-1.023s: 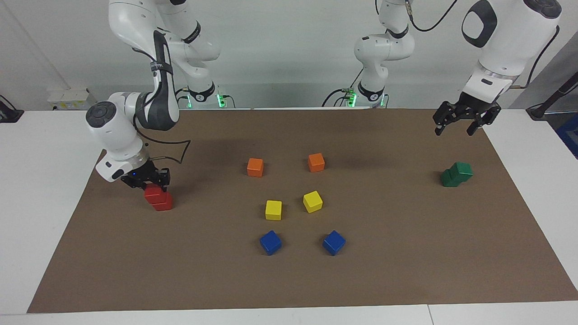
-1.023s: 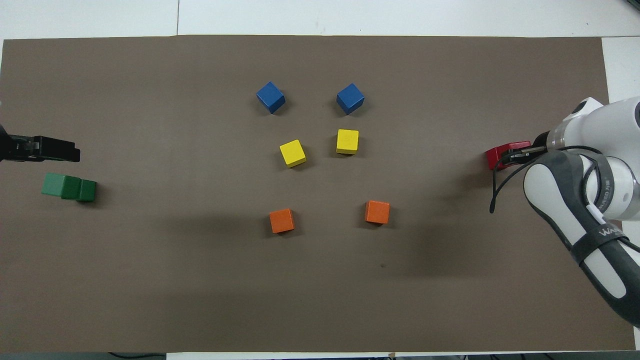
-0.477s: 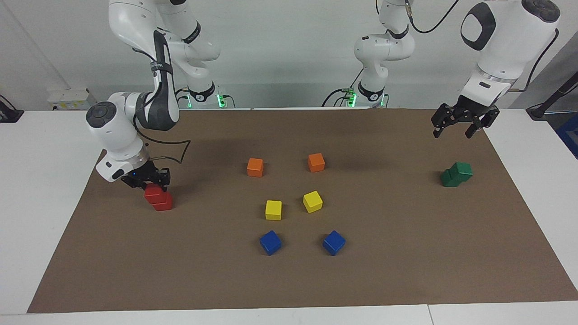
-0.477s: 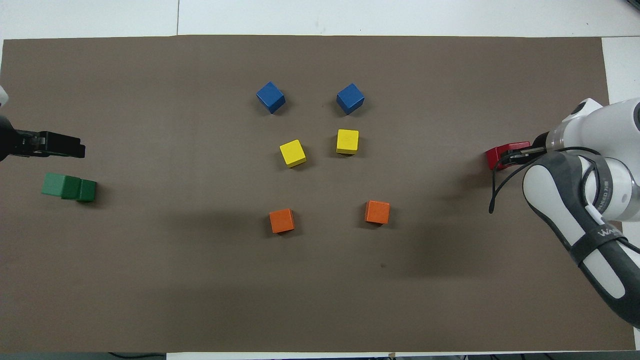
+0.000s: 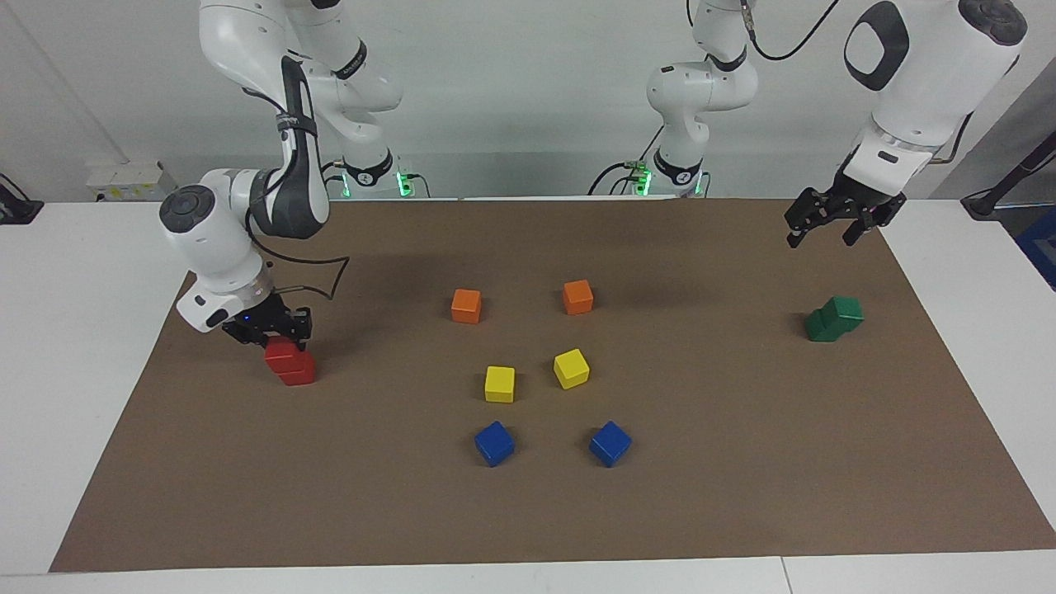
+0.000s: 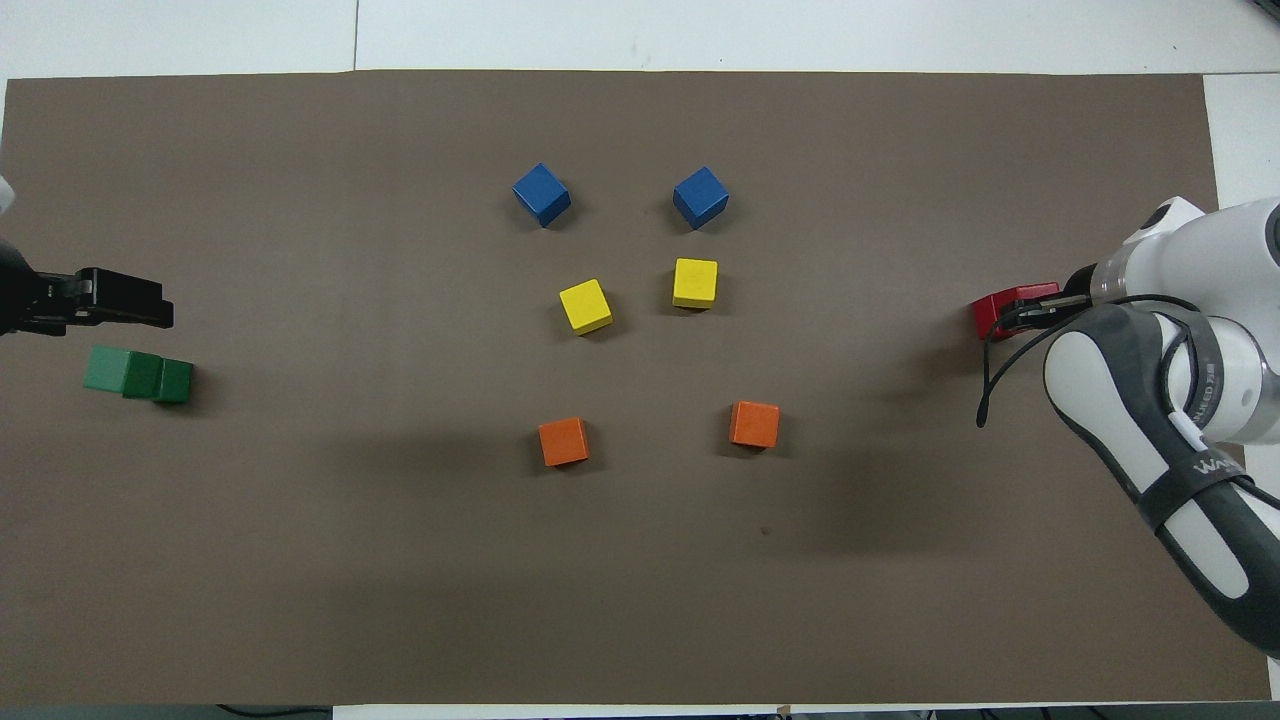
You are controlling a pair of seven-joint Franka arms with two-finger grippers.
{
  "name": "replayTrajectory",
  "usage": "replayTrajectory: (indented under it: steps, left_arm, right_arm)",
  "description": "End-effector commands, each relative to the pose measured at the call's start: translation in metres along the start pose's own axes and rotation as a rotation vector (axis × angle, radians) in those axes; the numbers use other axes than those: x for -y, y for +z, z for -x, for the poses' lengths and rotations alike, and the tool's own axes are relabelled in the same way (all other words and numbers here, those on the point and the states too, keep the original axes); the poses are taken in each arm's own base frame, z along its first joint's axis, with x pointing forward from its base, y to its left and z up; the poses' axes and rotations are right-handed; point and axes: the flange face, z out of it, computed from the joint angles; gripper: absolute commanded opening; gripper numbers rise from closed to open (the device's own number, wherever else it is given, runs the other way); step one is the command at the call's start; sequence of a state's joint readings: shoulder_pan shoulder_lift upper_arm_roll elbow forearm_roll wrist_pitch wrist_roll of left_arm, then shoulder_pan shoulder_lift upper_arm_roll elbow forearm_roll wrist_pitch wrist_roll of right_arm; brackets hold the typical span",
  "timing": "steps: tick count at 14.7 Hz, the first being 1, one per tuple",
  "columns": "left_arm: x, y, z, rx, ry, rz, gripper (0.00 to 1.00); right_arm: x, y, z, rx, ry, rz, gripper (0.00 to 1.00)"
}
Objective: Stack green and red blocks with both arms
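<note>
The upper red block rests over the lower red block, slightly offset, and would stand, so it is time to open my right gripper.
Two red blocks (image 5: 290,364) stand stacked toward the right arm's end of the mat, the upper one set a little off the lower. My right gripper (image 5: 276,336) sits right at the upper red block; in the overhead view the arm hides most of the red blocks (image 6: 997,312) and the right gripper (image 6: 1040,306). Two green blocks (image 5: 833,319) stand stacked toward the left arm's end, the upper one offset; they also show in the overhead view (image 6: 138,373). My left gripper (image 5: 818,238) is open and empty, raised in the air above the mat beside the green stack; it also shows in the overhead view (image 6: 120,303).
In the middle of the brown mat (image 5: 742,462) lie two orange cubes (image 5: 466,305) (image 5: 577,296), two yellow cubes (image 5: 499,384) (image 5: 571,368) and two blue cubes (image 5: 494,443) (image 5: 610,443), all apart from each other and from both stacks.
My left gripper has hardly moved. My right gripper has lifted very slightly at the red stack. No block has moved.
</note>
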State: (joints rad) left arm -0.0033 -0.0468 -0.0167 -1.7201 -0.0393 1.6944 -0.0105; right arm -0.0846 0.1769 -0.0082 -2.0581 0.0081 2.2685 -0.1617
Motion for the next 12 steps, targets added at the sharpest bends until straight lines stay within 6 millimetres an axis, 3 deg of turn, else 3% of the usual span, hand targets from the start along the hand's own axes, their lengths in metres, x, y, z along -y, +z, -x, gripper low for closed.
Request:
replayTrajectory:
  steps: [1,8,9,10,11,12]
  left_arm:
    - [-0.0038,-0.0041,-0.0025,0.014,-0.019,0.012,1.0]
    - [-0.0028,0.0001,0.0006,0.047,-0.018,0.002,1.0]
    - [-0.0023,0.0013,0.0023,0.062,-0.018,-0.003,1.0]
    - [-0.0018,0.0016,0.0026,0.066,-0.016,-0.008,1.0]
    - [-0.0017,0.0015,0.0025,0.064,-0.014,-0.017,1.0]
    - [-0.0011,0.0006,0.0022,0.061,-0.013,-0.023,1.0]
  right_arm:
    - [0.0021,0.0004,0.0091,-0.015,-0.023,-0.012,0.0]
    - [0.0038,0.0002,0.0085,-0.018,-0.026,-0.012,0.0]
    - [0.0029,-0.0005,0.0082,-0.019,-0.025,-0.011,0.28]
    - [0.0037,-0.0008,0.0078,-0.022,-0.026,-0.011,0.69]
    - [0.0027,-0.0006,0.0071,-0.028,-0.025,-0.01,0.92]
    - [0.0026,-0.0007,0.0069,-0.03,-0.025,-0.009,1.0]
